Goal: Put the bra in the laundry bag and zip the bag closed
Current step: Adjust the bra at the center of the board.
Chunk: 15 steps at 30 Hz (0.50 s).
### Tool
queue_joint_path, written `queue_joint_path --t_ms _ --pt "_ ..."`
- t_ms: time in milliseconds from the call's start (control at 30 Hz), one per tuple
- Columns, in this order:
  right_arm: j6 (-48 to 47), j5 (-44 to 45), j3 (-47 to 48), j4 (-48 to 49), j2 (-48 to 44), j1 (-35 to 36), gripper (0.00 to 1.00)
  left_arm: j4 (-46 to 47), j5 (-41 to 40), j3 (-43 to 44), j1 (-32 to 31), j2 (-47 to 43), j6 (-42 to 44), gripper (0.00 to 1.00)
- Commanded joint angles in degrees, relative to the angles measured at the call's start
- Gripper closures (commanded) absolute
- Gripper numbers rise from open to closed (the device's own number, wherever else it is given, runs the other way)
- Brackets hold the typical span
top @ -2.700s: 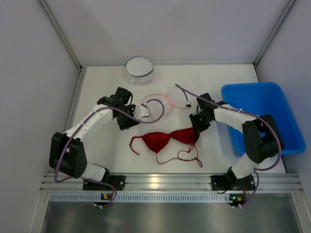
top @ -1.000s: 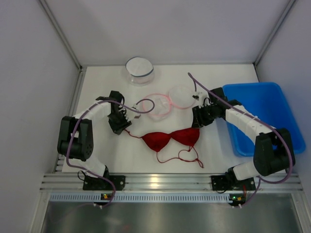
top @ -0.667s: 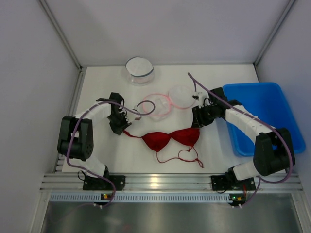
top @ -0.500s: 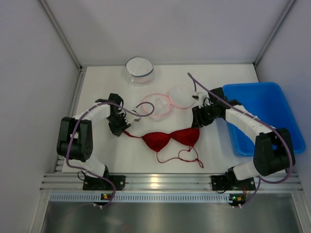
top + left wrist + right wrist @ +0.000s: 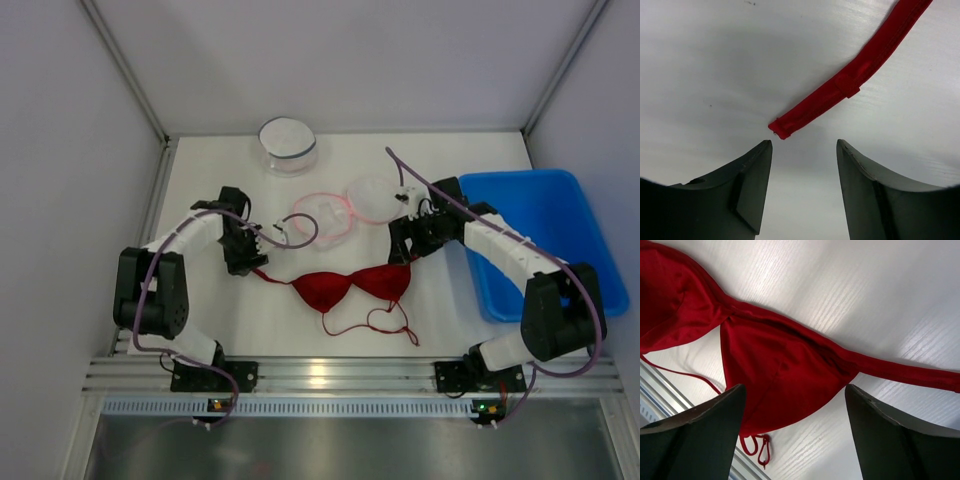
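Observation:
The robot should next use its left gripper to grab the bra's strap end (image 5: 260, 273) (image 5: 787, 126), so that it can fold the strap over its cup for the laundry bag.
The red bra (image 5: 350, 284) lies spread flat on the white table, its thin ties trailing toward the front. My left gripper (image 5: 246, 260) hovers open over the bra's left strap end (image 5: 779, 128), which lies on the table just ahead of the fingertips (image 5: 765, 150), nothing between them. My right gripper (image 5: 399, 249) stands open above the right cup (image 5: 775, 370), its jaws wide and empty. The laundry bag (image 5: 325, 214), round white mesh with a pink rim, lies open behind the bra, its lid half (image 5: 371, 197) beside it.
A round white mesh container (image 5: 287, 146) with a dark zip sits at the back. A blue bin (image 5: 560, 215) stands at the right edge, close to my right arm. White walls enclose the table on three sides.
Both grippers have opened since a second ago. The left strap end now lies loose on the table, and the bra has stayed stretched out in place.

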Motion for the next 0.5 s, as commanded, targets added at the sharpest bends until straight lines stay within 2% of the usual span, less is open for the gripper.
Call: queue_joint_path --t_ms 0,33,100,200,233,300,333,467 --pt "-1.35 -0.15 2.77 -0.74 -0.80 -0.64 0.18 1.38 4.95 3.80 0.60 3.33 5.87 0.40" --pt "-1.53 0.28 2.68 -1.01 -0.98 -0.64 0.14 1.64 5.47 4.33 0.60 5.26 6.13 0.40" --pt "-1.88 0.37 2.51 -1.18 -1.50 -0.73 0.11 1.91 6.53 5.65 1.12 7.11 6.31 0.40" --pt "-2.58 1.25 2.42 -2.06 -2.21 -0.73 0.05 1.82 5.40 5.04 1.74 8.79 7.89 0.46" --pt "-2.76 1.34 2.33 -2.32 -2.47 -0.73 0.01 1.82 4.87 3.56 1.92 8.10 9.90 0.51" --pt "-3.37 1.34 1.98 -2.50 -2.82 -0.99 0.01 1.91 3.73 1.53 2.53 6.87 11.84 0.58" --pt "-3.55 1.26 1.80 -2.68 -3.00 -0.99 0.01 1.82 3.20 -0.22 3.32 5.81 13.24 0.67" --pt "-3.82 0.03 1.19 -1.98 -2.39 -0.99 0.03 0.77 2.14 -1.82 7.08 4.84 15.71 0.87"
